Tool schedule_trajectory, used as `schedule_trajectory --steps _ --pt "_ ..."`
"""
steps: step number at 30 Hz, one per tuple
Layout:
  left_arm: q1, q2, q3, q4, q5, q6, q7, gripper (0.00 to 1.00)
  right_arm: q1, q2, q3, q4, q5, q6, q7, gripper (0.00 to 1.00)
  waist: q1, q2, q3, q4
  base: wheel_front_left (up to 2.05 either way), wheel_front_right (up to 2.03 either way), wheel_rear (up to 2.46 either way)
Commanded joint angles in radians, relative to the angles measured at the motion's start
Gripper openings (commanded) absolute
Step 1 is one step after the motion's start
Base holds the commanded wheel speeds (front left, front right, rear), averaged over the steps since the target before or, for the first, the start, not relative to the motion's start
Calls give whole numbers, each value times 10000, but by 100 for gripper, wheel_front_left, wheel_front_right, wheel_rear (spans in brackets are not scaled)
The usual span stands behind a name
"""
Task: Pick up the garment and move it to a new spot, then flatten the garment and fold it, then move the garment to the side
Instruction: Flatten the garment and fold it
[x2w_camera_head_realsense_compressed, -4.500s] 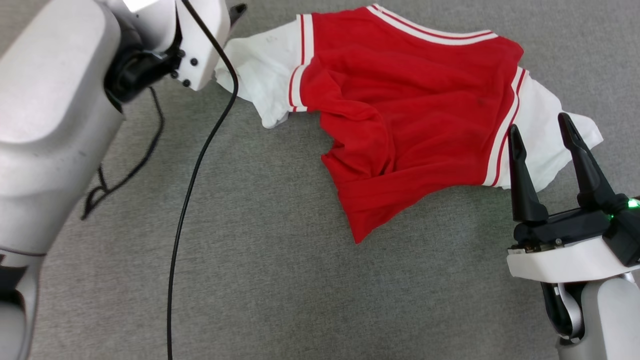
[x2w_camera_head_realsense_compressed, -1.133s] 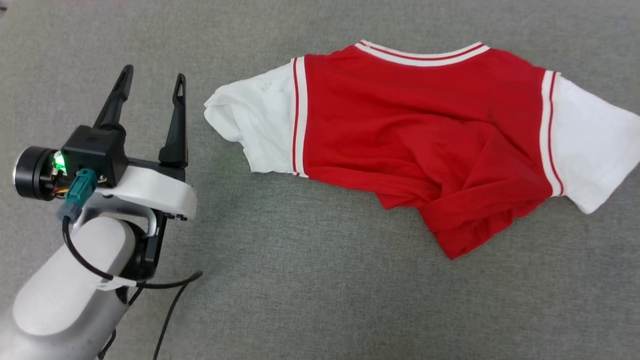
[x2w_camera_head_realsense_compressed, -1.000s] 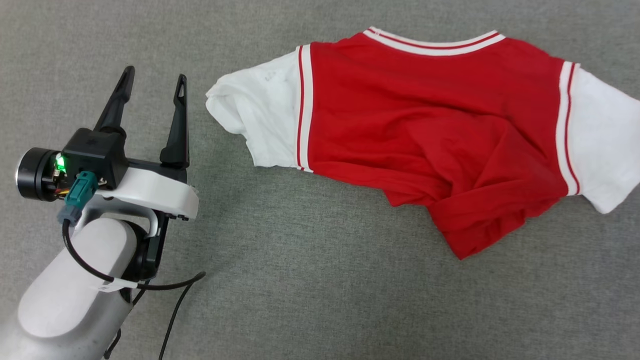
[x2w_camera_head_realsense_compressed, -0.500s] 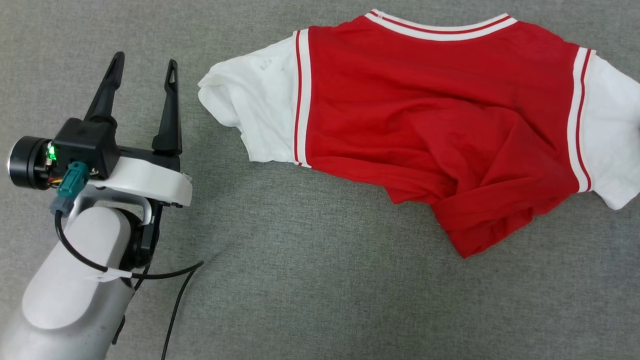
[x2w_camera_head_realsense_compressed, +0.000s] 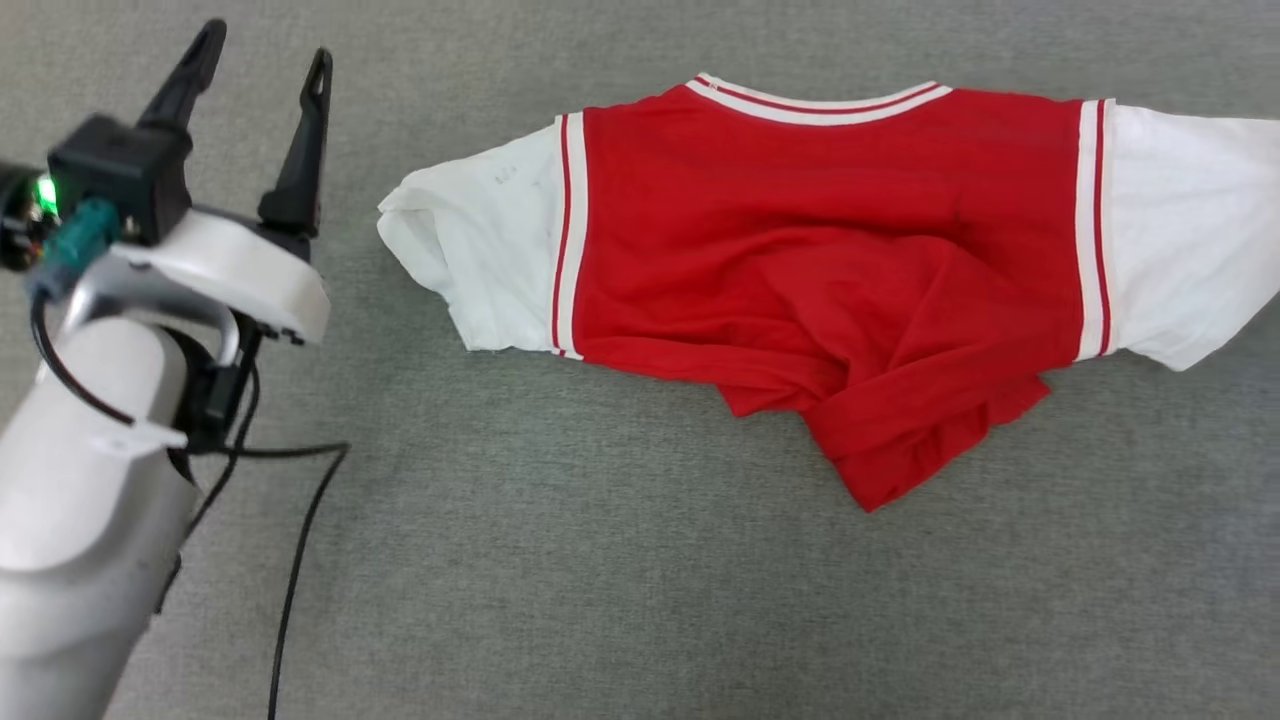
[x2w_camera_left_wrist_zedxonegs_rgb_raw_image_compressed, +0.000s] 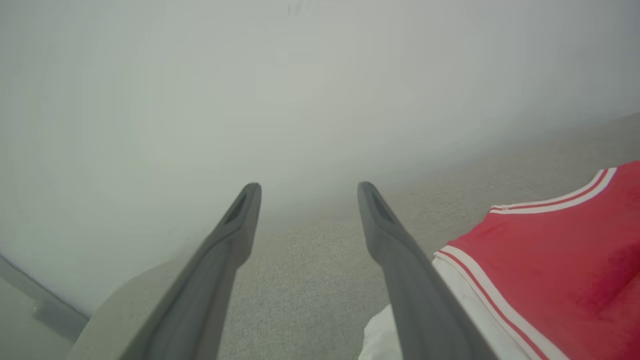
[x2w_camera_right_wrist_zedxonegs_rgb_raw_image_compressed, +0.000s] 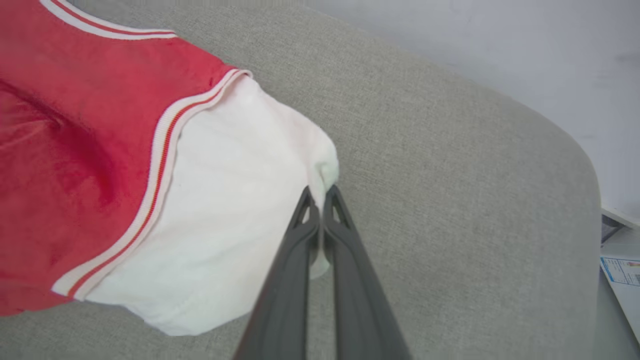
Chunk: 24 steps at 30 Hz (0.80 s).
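Observation:
I need to grab the white cuff edge (x2w_camera_head_realsense_compressed: 401, 214) of the garment with my left gripper next, because the sleeve cloth (x2w_camera_head_realsense_compressed: 510, 234) lies flat and its end curls open.
The garment (x2w_camera_head_realsense_compressed: 800, 260), a red T-shirt with white short sleeves and striped trim, lies spread on the grey surface with its collar at the far side and its lower hem bunched up. My left gripper (x2w_camera_head_realsense_compressed: 260, 55) stands open to the left of the shirt's near-left sleeve (x2w_camera_head_realsense_compressed: 480, 250), apart from it; in the left wrist view that gripper (x2w_camera_left_wrist_zedxonegs_rgb_raw_image_compressed: 307, 192) has nothing between its fingers. In the right wrist view my right gripper (x2w_camera_right_wrist_zedxonegs_rgb_raw_image_compressed: 320, 194) is shut on the outer edge of the other white sleeve (x2w_camera_right_wrist_zedxonegs_rgb_raw_image_compressed: 235, 200), which is pulled out flat.
The grey fabric surface (x2w_camera_head_realsense_compressed: 600, 580) has a rounded edge (x2w_camera_right_wrist_zedxonegs_rgb_raw_image_compressed: 575, 150) to the right of the held sleeve. A black cable (x2w_camera_head_realsense_compressed: 290, 560) hangs from my left arm. A pale wall (x2w_camera_left_wrist_zedxonegs_rgb_raw_image_compressed: 250, 100) rises behind the surface.
The right sleeve has been drawn outward, stretching the shirt wider and flatter. My left gripper has risen toward the upper left of the head view, still open. The camera has shifted.

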Motion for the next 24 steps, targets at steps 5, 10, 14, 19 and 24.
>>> schedule_trajectory --steps 5,10,14,19,24 --pt "-1045 340 -279 308 -100 -651 1145 100 463 -358 18 -664 214 -14 -287 0 -1 0 -213 -410 0 0 0" --pt "-2182 571 -687 810 -354 -1476 2809 100 840 -476 3 -1149 216 -14 -335 0 -1 0 -114 -693 0 0 0" --pt "-3119 559 -1199 1256 -803 -1930 4591 100 961 -387 20 -1382 133 -14 -315 0 -1 0 58 -898 0 0 0" --pt "-3969 770 -1909 1731 -1808 -2136 7140 100 903 -252 86 -1578 55 -14 -206 0 -1 0 265 -1108 0 0 0" --pt "-4390 1171 -2927 1682 -2885 -2137 9255 100 735 -155 183 -1749 35 -14 -156 0 -1 0 468 -1276 0 0 0"
